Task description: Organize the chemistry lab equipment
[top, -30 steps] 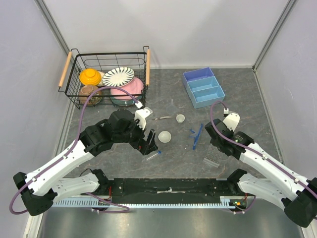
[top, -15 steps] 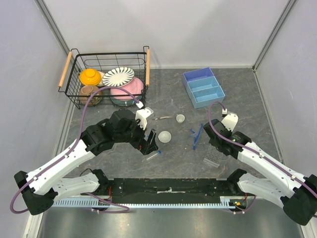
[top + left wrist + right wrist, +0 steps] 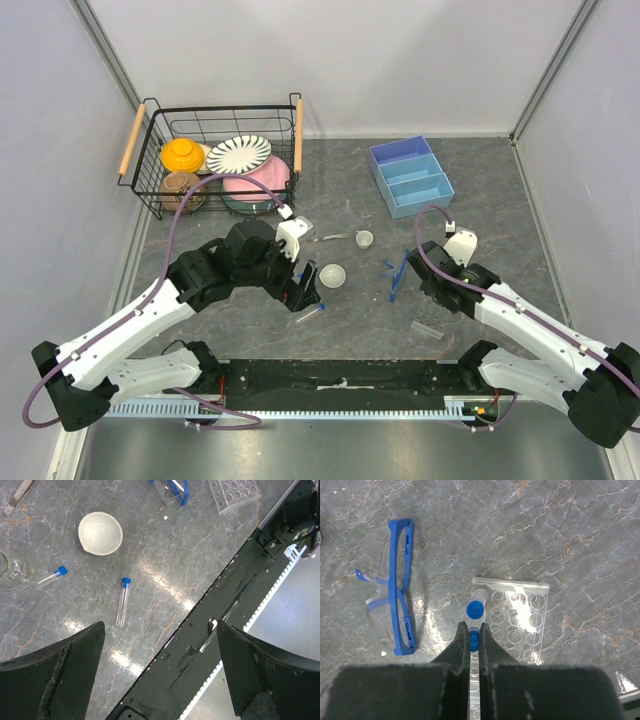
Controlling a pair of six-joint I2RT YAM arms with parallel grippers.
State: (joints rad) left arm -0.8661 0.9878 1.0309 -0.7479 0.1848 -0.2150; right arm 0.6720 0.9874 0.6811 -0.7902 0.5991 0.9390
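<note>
The held tube is upright above the rack's hole beside the standing tube and would settle in, so my right gripper needs to open.
My right gripper (image 3: 474, 630) is shut on a small clear blue-capped tube (image 3: 475, 641) and holds it upright over the clear plastic tube rack (image 3: 520, 620). Another blue-capped tube (image 3: 475, 609) stands in the rack's left column, just beyond the held one. My left gripper (image 3: 160, 627) is open and empty above the table's near edge. Beyond it lie two loose blue-capped tubes (image 3: 122, 601) (image 3: 45, 579) and the white dome-shaped dish (image 3: 100, 533). In the top view the tiny white cup (image 3: 364, 239) and thin metal spatula (image 3: 333, 237) lie behind the dish (image 3: 332, 274).
A blue plastic glasses-like frame (image 3: 400, 585) lies left of the rack. A blue compartment tray (image 3: 410, 176) stands at the back right. A black wire basket (image 3: 215, 160) with crockery stands at the back left. A black rail (image 3: 210, 630) runs along the near edge.
My right gripper has moved slightly down above the rack, still holding the tube. The left arm has barely moved.
</note>
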